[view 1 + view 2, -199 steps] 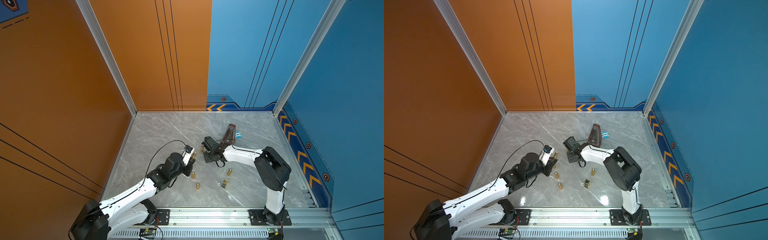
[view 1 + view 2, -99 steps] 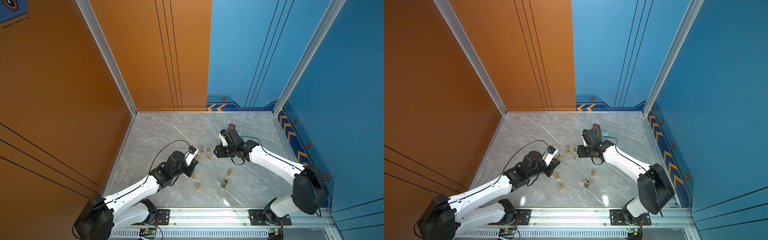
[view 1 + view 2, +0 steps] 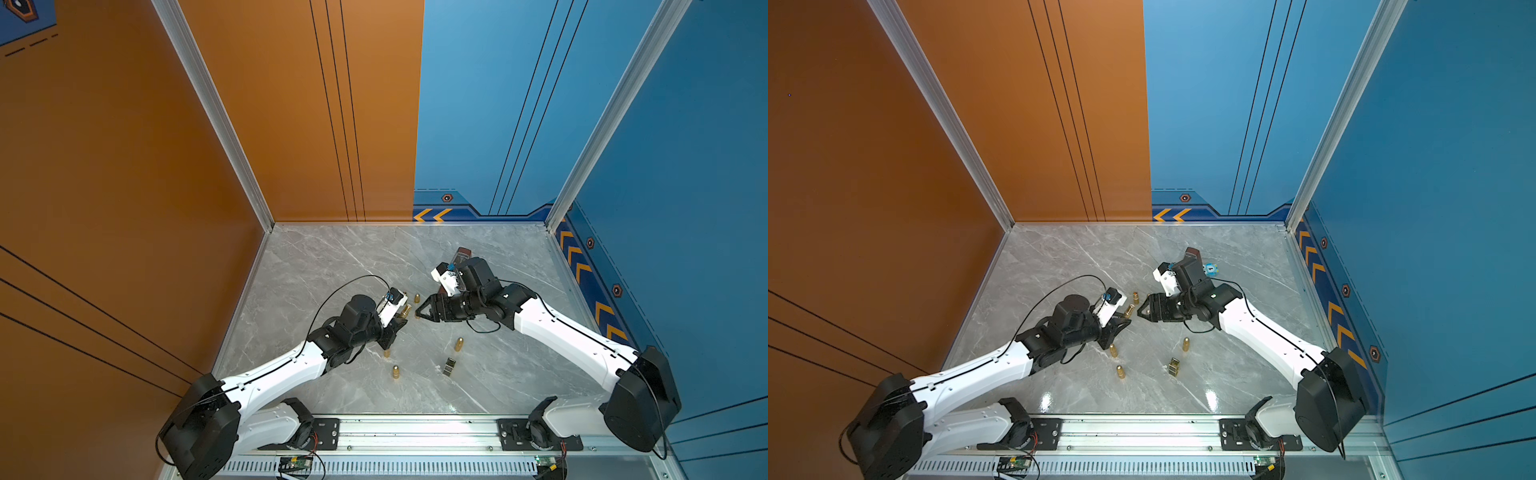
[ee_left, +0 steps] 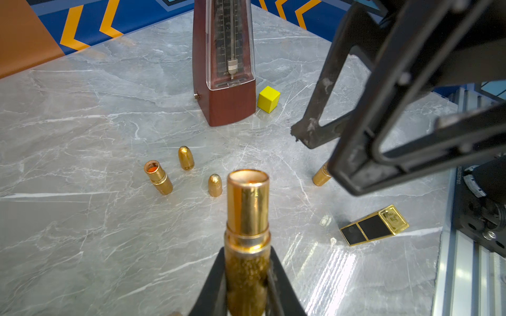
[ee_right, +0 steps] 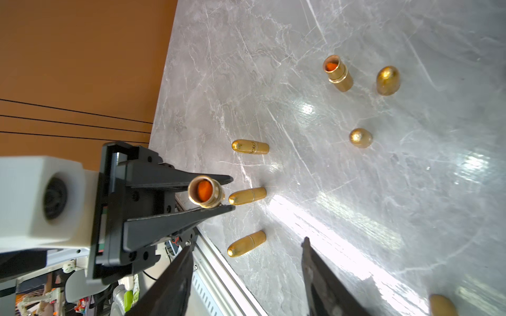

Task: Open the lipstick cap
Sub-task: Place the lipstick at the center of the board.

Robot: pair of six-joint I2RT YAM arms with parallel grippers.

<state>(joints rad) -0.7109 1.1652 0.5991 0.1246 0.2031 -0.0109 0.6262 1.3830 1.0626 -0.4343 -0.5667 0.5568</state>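
Observation:
My right gripper grabs the uncapped lipstick by its shiny tube near the tube's open end next, since its base stays free to set it upright.
My left gripper (image 3: 400, 316) (image 4: 247, 254) is shut on the glittery base of a gold lipstick (image 4: 247, 208) (image 5: 206, 194). Its cap is off and orange colour shows inside the tube. My right gripper (image 3: 419, 312) (image 5: 246, 246) hangs open and empty, a short gap from the lipstick's open end and facing it. Two loose rounded gold caps (image 4: 186, 158) (image 4: 215, 185) stand on the marble below. I cannot tell which one belongs to the held lipstick. In both top views the two grippers nearly meet tip to tip.
Another uncapped gold lipstick (image 4: 158, 177) stands by the caps. Closed gold lipsticks (image 3: 459, 344) (image 3: 396, 372) and a black-and-gold square one (image 4: 375, 225) stand toward the front rail. A brown metronome (image 4: 227, 63), a yellow cube (image 4: 269, 99) and a small blue toy (image 3: 1210, 269) sit behind.
My right gripper has opened wider and its elbow has swung out to the right; it now points at the left gripper. The left gripper has shifted slightly right with the lipstick.

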